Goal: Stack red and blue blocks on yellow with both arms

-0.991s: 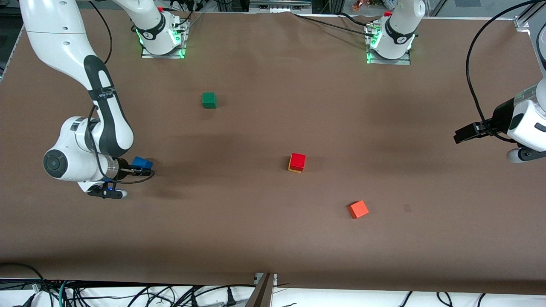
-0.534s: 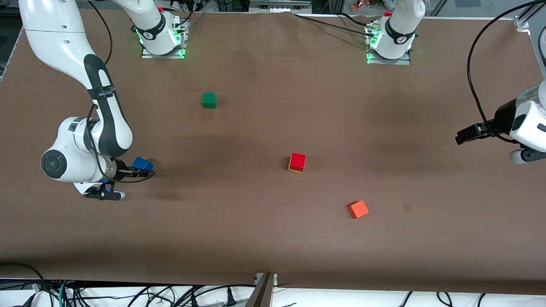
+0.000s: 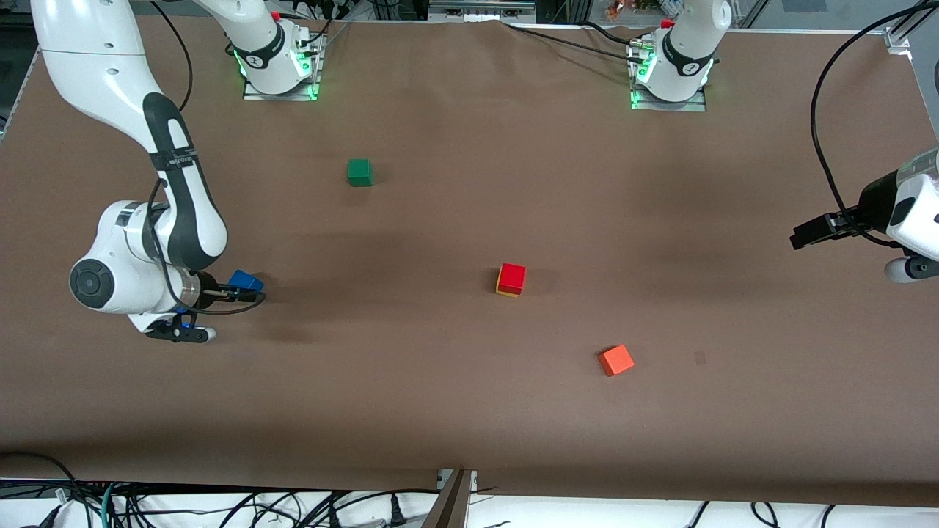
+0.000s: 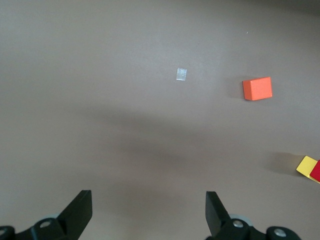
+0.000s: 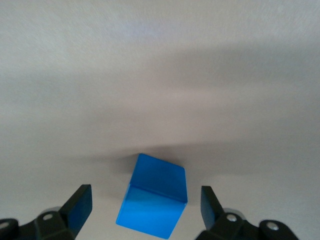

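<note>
The blue block (image 3: pixel 246 281) needs to be stacked on the red block (image 3: pixel 512 277), so my right gripper should pick it up next by its two opposite sides.
The blue block (image 3: pixel 246 281) (image 5: pixel 155 197) lies on the table toward the right arm's end. My right gripper (image 3: pixel 238 292) (image 5: pixel 145 204) hangs low over it, open, with a finger on each side and a gap to both; the block sits skewed to the jaws. The red block (image 3: pixel 512 277) (image 4: pixel 316 171) rests on the yellow one (image 3: pixel 499 287) (image 4: pixel 306 165) at mid-table; only a thin yellow edge shows. My left gripper (image 3: pixel 801 238) (image 4: pixel 147 210) waits open and empty over bare table at the left arm's end.
An orange-red cube (image 3: pixel 616 360) (image 4: pixel 257 88) lies nearer the front camera than the stack. A green cube (image 3: pixel 359 171) sits closer to the arm bases. A small pale mark (image 3: pixel 700 358) (image 4: pixel 182 74) is on the brown table cover.
The right gripper's fingers have spread wider around the blue block, which stayed put. The left arm has drawn back slightly toward its end of the table.
</note>
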Robot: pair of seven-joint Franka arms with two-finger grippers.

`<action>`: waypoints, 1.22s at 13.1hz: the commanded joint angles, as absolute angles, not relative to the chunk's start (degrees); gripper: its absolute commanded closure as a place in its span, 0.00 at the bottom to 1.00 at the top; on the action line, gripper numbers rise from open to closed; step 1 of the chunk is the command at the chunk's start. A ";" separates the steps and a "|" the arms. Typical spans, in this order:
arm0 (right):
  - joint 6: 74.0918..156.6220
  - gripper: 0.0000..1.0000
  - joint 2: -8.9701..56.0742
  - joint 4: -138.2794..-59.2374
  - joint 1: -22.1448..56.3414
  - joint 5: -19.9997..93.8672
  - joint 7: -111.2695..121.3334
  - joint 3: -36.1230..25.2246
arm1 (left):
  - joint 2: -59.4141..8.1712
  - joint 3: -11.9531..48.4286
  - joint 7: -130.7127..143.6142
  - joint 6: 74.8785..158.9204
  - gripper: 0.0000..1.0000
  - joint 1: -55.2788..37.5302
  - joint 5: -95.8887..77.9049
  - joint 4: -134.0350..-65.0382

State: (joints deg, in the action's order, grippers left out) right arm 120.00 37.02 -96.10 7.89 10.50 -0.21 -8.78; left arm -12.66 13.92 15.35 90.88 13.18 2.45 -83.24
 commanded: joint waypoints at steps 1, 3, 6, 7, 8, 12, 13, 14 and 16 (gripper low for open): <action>121.98 0.04 37.09 -98.60 7.03 12.91 -0.88 -8.17 | -12.66 13.97 13.97 91.23 0.00 13.45 1.23 -83.14; 122.52 0.09 37.09 -99.14 7.03 13.18 -0.88 -8.17 | -12.66 13.97 13.97 91.23 0.00 13.45 1.23 -83.14; 121.55 0.50 36.74 -98.44 7.12 13.18 -0.35 -8.17 | -12.66 13.97 13.97 91.23 0.00 13.45 1.23 -83.06; 121.38 0.63 36.65 -97.83 7.21 13.18 -0.18 -8.09 | -12.66 13.97 13.97 91.23 0.00 13.45 1.23 -83.14; 120.07 0.74 36.56 -96.78 7.21 13.10 -0.09 -8.09 | -12.66 13.97 13.97 91.23 0.00 13.45 1.23 -83.06; 108.13 0.82 36.74 -85.98 8.00 13.01 -0.26 -7.74 | -12.66 13.97 13.97 91.23 0.00 13.45 1.23 -83.06; 106.54 0.82 36.65 -83.96 9.39 12.92 -0.26 -7.73 | -12.66 13.97 13.97 91.23 0.00 13.45 1.14 -83.06; 104.78 0.82 36.65 -81.76 11.32 12.66 -0.44 -7.82 | -12.66 13.97 13.97 91.23 0.00 13.45 1.14 -83.06; 101.79 0.81 36.83 -77.45 14.84 12.48 -2.09 -7.91 | -12.66 14.06 13.97 91.23 0.00 13.36 1.14 -83.06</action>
